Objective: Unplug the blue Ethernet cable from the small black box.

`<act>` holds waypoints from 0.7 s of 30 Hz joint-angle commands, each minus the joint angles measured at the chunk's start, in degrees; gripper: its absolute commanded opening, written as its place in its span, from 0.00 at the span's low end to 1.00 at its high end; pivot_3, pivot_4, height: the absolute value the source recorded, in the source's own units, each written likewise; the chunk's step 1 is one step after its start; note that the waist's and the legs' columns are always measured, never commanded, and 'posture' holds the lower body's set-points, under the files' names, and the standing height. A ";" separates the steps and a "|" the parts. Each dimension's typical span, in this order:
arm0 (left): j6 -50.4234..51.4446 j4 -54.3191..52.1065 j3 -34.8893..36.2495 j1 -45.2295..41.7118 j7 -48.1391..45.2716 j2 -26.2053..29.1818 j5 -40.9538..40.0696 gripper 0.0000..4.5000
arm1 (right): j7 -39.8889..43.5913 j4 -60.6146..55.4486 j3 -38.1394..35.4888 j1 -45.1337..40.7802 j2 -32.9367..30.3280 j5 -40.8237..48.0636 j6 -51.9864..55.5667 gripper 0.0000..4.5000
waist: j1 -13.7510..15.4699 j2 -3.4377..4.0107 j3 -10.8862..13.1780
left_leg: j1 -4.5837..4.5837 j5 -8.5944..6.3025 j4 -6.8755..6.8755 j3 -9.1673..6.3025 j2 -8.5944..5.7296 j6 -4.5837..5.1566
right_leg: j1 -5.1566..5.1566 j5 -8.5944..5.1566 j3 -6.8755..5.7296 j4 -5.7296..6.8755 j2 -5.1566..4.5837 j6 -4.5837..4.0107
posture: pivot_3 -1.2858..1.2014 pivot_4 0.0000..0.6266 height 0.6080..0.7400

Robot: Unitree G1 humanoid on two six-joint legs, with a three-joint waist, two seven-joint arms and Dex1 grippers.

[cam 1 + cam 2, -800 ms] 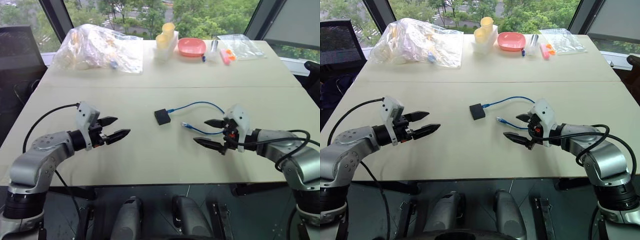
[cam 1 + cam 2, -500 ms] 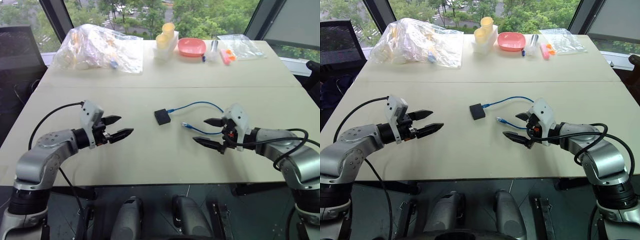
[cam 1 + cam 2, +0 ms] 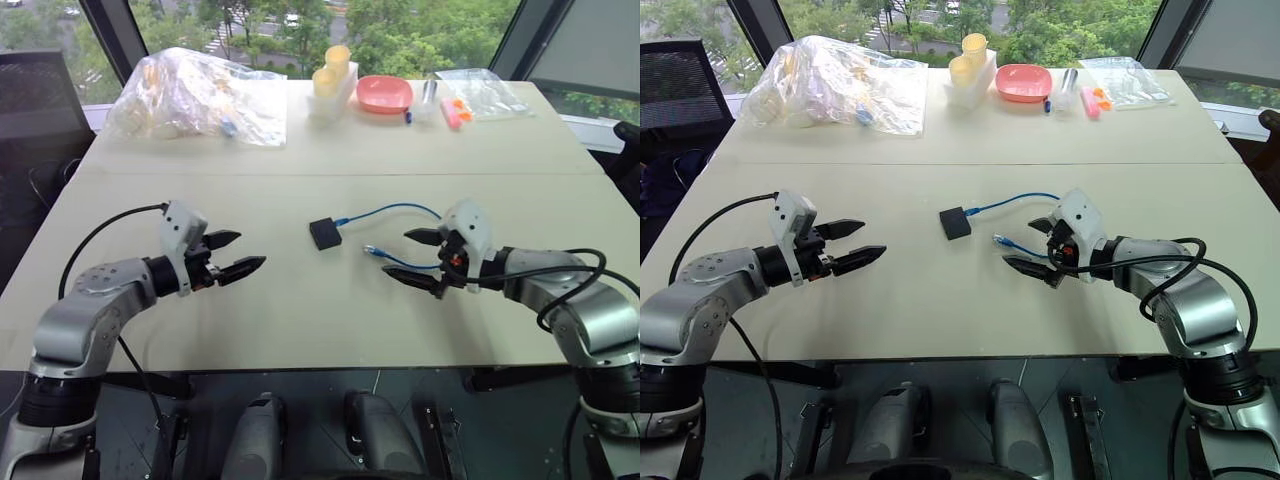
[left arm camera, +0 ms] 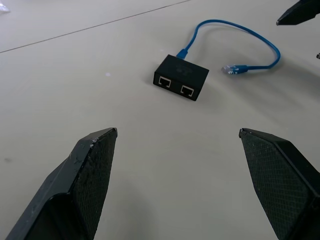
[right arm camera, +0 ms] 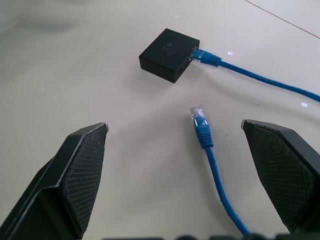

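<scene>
My right gripper will next grab the cable by its stiff plug end at the box [image 3: 323, 233], since the cable's blue cord [image 3: 400, 206] curves slack across the table.
The small black box [image 3: 323, 233] lies flat near the middle of the table, two empty ports [image 4: 172, 85] on one side. The blue Ethernet cable [image 3: 396, 210] is plugged into its other side [image 5: 202, 56]. It loops right and back, and its free clear plug [image 5: 199, 117] lies on the table. My right gripper [image 3: 400, 256] hovers open just right of that free plug, its fingers astride the cable's loop and touching nothing. Well to the left of the box, my left gripper [image 3: 248, 251] is open and empty and points toward the box.
Along the far edge of the table are a crumpled clear plastic bag [image 3: 195, 95], stacked yellow cups [image 3: 332, 70], a pink bowl [image 3: 383, 93], small pink and orange items [image 3: 452, 112] and another clear bag [image 3: 482, 92]. A seam [image 3: 330, 175] crosses the table behind the box.
My right gripper has edged a little left toward the cable's free plug. My left gripper shifted slightly toward the middle at first, then held. Box and cable have not moved.
</scene>
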 commanded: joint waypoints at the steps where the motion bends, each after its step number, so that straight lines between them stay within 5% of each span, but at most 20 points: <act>1: -1.33 -0.45 0.10 -1.38 -0.59 0.37 0.45 0.91 | 0.65 1.17 0.49 -2.24 0.51 -1.59 -2.81 1.00 | 0.00 0.00 0.00 | 0.00 0.00 0.00 0.00 0.00 0.00 | 0.00 0.00 0.00 0.00 0.00 0.00 | 0.52 0.24 1.00; 8: -1.21 0.59 -0.80 -3.46 -5.71 3.87 0.56 0.91 | 2.74 11.52 6.48 -13.30 2.69 -8.81 -10.23 1.00 | -0.40 0.00 0.01 | 0.01 0.00 0.01 0.03 0.00 0.00 | -0.01 0.01 0.01 0.04 0.03 0.00 | 0.52 0.24 1.00; 14: 2.40 3.43 -1.15 -7.99 -17.50 12.60 -3.31 0.91 | 8.08 50.14 17.96 -37.85 11.90 -23.32 -28.95 1.00 | -1.66 0.01 0.04 | 0.05 0.01 0.07 0.09 0.05 0.00 | -0.06 0.08 0.00 0.12 0.13 -0.11 | 0.52 0.24 1.00; 21: 0.88 4.51 0.48 -7.39 -19.49 16.39 -1.58 0.91 | 15.78 82.96 23.31 -52.12 20.58 -33.77 -44.12 1.00 | -1.66 0.01 0.04 | -0.04 0.01 -0.47 0.13 -0.03 0.00 | -0.21 0.16 0.01 -0.03 0.01 0.24 | 0.52 0.24 1.00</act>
